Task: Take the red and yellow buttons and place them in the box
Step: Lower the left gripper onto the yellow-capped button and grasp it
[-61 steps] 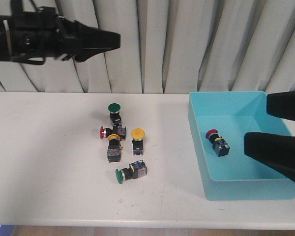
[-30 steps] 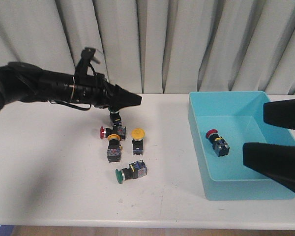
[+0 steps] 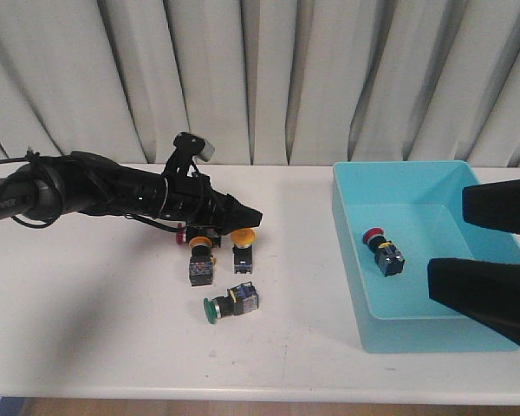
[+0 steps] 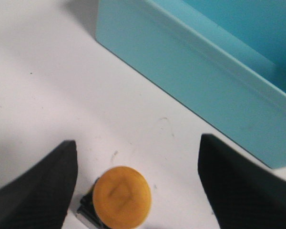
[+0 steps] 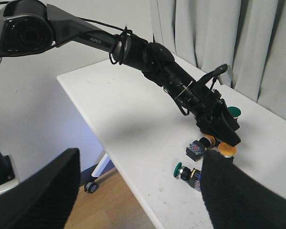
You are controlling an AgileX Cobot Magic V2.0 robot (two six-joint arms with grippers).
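Observation:
The tabletop shows between my fingertips above the yellow cap (image 3: 243, 237) in the left wrist view, so my left gripper would miss now and must lower before closing on the cap.
An upright yellow button (image 3: 243, 236) (image 4: 122, 197) stands in the cluster at mid-table. My left gripper (image 3: 253, 216) (image 4: 138, 188) hovers open just above it, the cap sitting between the fingers, nearer one of them. A second yellow button (image 3: 200, 260) lies on its side close by. The red button's cap (image 3: 180, 232) and part of its body peek out from under the left arm. Another red button (image 3: 383, 250) lies inside the turquoise box (image 3: 354, 260) (image 4: 205, 71). Over the box's right side my right gripper (image 3: 446, 236) (image 5: 143, 191) hangs open and holds nothing.
A green button (image 3: 230, 302) (image 5: 186, 171) lies on its side near the cluster's front. Another green button (image 5: 234, 112) stands behind the left arm. Curtains hang behind the table. The table's front edge (image 5: 133, 191) and the floor show in the right wrist view.
The left arm has come down from high at the left and reached right, ending low over the button cluster. The right gripper has barely shifted.

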